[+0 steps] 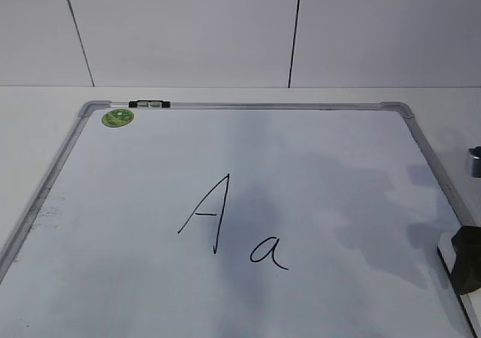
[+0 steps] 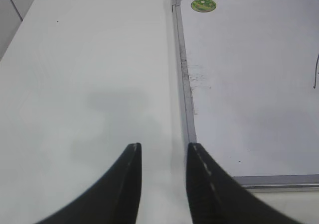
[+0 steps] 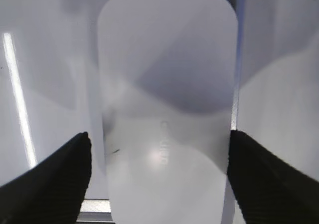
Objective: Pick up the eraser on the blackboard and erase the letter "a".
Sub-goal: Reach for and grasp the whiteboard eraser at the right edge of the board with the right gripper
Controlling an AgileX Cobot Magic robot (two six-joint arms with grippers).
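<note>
My right gripper should next grab the eraser (image 3: 167, 109) by its two long sides to erase the letter "a" from the board.
The blackboard (image 1: 248, 106) is a white board with a grey frame, lying flat on the table. The small cursive letter "a" (image 1: 268, 252) sits low in the middle, right of a taller capital "A" (image 1: 209, 212). The eraser (image 3: 167, 109), a glossy white block with faint grey lettering, lies at the board's right edge (image 1: 449, 254). My right gripper (image 3: 159, 144) is open and straddles the eraser, one black jaw on each side; in the exterior view it is dark at the right border (image 1: 470, 267). My left gripper (image 2: 163, 149) is open and empty, over the table just left of the board's frame (image 2: 184, 84).
A round green sticker (image 1: 118, 117) and a small black clip (image 1: 149, 104) mark the board's far left corner. A white table surrounds the board, with a white panelled wall behind. A grey part of the right arm (image 1: 475, 161) shows at the right border.
</note>
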